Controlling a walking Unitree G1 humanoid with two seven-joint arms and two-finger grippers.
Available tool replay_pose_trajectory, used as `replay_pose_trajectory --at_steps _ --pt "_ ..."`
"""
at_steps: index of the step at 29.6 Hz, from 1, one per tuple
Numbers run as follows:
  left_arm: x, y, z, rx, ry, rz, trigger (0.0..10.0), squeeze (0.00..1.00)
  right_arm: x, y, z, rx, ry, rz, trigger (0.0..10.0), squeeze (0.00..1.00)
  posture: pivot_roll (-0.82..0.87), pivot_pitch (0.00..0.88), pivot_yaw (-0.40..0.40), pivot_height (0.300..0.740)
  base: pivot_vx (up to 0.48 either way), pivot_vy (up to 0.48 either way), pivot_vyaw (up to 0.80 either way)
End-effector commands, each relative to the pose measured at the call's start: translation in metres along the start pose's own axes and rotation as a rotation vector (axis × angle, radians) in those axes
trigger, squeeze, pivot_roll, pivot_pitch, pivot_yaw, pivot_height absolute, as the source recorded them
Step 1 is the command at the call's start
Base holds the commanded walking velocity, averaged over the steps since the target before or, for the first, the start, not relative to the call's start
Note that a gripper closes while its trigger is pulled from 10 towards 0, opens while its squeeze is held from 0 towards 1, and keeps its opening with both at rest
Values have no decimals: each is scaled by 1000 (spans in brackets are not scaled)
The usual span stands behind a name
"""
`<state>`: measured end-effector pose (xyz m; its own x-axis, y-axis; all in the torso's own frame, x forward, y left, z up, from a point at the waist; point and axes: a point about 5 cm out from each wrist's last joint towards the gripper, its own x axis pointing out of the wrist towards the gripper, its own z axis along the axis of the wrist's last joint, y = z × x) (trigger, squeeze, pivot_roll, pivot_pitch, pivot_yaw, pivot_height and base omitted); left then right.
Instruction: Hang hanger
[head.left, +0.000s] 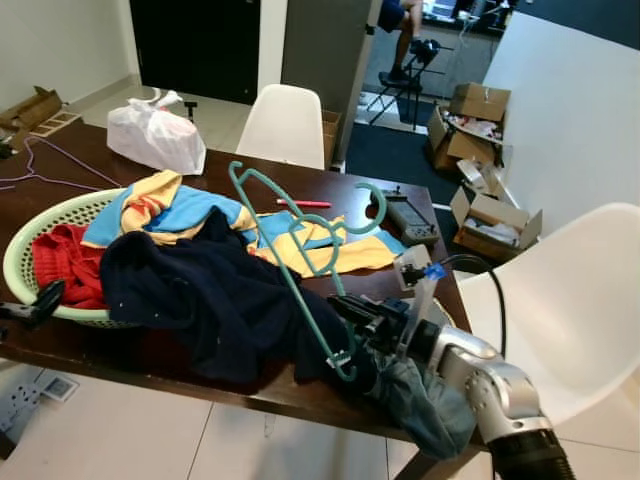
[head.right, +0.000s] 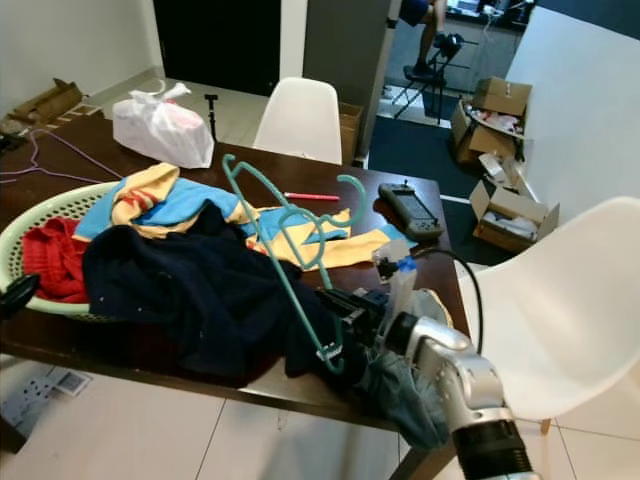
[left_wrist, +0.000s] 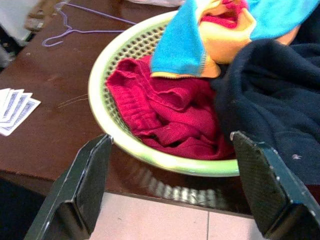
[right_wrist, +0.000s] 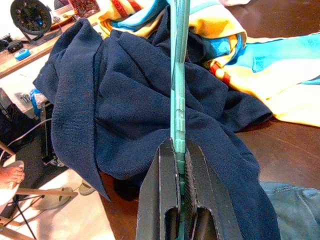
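The left gripper needs to pinch the navy sweater's ribbed edge (head.left: 113, 262) next, because that edge stands up in a fold over the basket while its body (head.left: 215, 315) lies slack.
A teal plastic hanger (head.left: 300, 250) is lifted off the dark wooden table (head.left: 90, 160), tilted over a pile of clothes, its hook (head.left: 372, 208) up toward the far side. My right gripper (head.left: 341, 304) is shut on the hanger's sloping arm, between the hook and the lower corner, near the table's front edge; in the right wrist view the teal bar (right_wrist: 178, 110) runs up from between the closed fingers (right_wrist: 162, 200). My left gripper (head.left: 35, 303) is open at the front left, just before the green laundry basket (left_wrist: 107, 125), with nothing between its fingers (left_wrist: 85, 185).
The basket holds a red garment (left_wrist: 165, 115); a navy sweater (head.left: 210, 300) and a blue-yellow cloth (head.left: 190, 210) spill across the table. Jeans (head.left: 430, 400) hang off the front edge. White bag (head.left: 155, 135), pink pen (head.left: 303, 203), handheld device (head.left: 412, 220), purple wire hanger (head.left: 40, 165), two white chairs (head.left: 285, 125).
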<state>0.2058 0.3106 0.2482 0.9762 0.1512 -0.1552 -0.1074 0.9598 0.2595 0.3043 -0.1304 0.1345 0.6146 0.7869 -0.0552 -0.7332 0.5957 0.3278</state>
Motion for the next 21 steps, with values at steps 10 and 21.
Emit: replay_pose_trajectory --at_steps 10,21 --pt "35 4 13 -86 -165 30 10000 0 -3 -6 4 -20 -28 -51 10000 0 150 0 -142 740 0 0 0" --pt "59 -8 8 -173 -196 -37 10000 0 -6 -5 6 8 -61 -71 10000 0 130 3 -142 740 0 0 451"
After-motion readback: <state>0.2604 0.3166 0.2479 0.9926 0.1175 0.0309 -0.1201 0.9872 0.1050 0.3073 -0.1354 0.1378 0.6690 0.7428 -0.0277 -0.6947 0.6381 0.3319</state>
